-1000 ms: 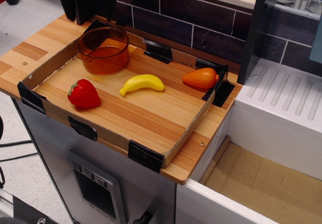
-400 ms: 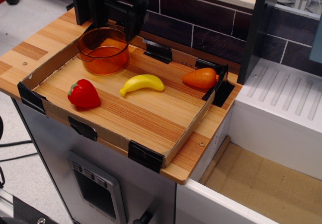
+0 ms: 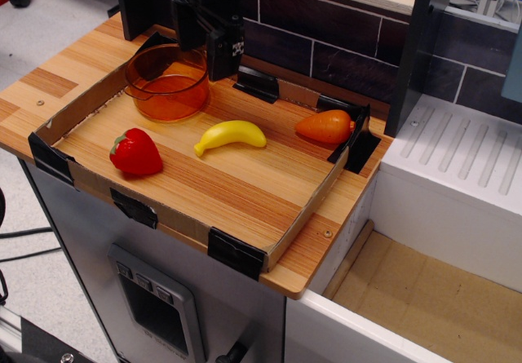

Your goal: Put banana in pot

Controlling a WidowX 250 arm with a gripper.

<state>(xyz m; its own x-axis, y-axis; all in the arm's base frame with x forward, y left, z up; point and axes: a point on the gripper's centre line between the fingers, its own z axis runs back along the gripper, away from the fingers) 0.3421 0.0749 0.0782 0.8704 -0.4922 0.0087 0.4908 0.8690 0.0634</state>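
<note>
The yellow banana should go down into the amber-orange pot (image 3: 167,81), so my gripper will next pick up the banana around its middle.
The yellow banana (image 3: 231,135) lies on its side in the middle of the wooden tray (image 3: 245,185). The amber-orange pot (image 3: 167,81) stands upright and empty at the tray's back left corner. My black gripper (image 3: 207,53) hangs at the back, above the pot's right rim and up and to the left of the banana. Its fingers stand apart with nothing between them. It touches neither the pot nor the banana, and its upper part is cut off by the frame's top edge.
A red toy bell pepper (image 3: 135,152) lies at the tray's front left, and an orange toy carrot (image 3: 325,126) at the back right. The tray has low cardboard walls with black corner clips (image 3: 236,254). A dark brick wall (image 3: 326,28) runs behind. A white drain board (image 3: 465,163) is to the right.
My gripper has moved right and forward from behind the pot's left side to above its right rim, and a little lower. The banana, pot, bell pepper and carrot have not moved.
</note>
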